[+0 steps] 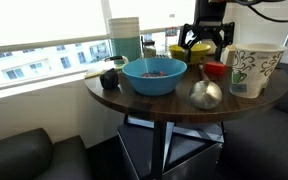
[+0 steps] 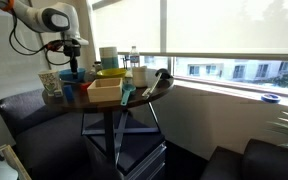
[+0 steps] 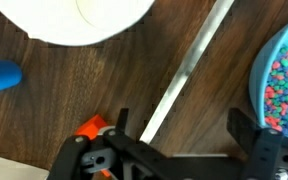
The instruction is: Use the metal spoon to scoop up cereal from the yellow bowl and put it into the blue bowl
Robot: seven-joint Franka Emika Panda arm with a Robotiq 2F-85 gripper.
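My gripper grabs the metal spoon by its thin handle [image 3: 184, 72] next, near the handle's end away from the spoon's deep bowl. This leaves the spoon's bowl free to scoop cereal.
The metal spoon [image 1: 206, 94] lies on the round wooden table with its deep bowl toward the front. Its thin handle [image 3: 184, 72] runs diagonally under my gripper in the wrist view. The blue bowl [image 1: 154, 78] stands mid-table with speckled cereal [image 1: 154, 69] in it. Its rim [image 3: 258, 88] and the cereal [image 3: 286, 85] also show at the right of the wrist view. The yellow bowl [image 1: 198, 54] shows partly behind my fingers. My gripper [image 1: 206, 45] [image 3: 184, 135] [image 2: 72, 62] is open and empty, hovering above the spoon handle.
A white patterned paper tub [image 1: 252, 70] and a small red block [image 1: 214, 70] stand right of the spoon. A tall white and teal pot, a bottle [image 1: 149, 46] and a clear jar with a dark lid [image 1: 109, 78] stand by the window. The table edge [image 1: 164, 118] is close in front.
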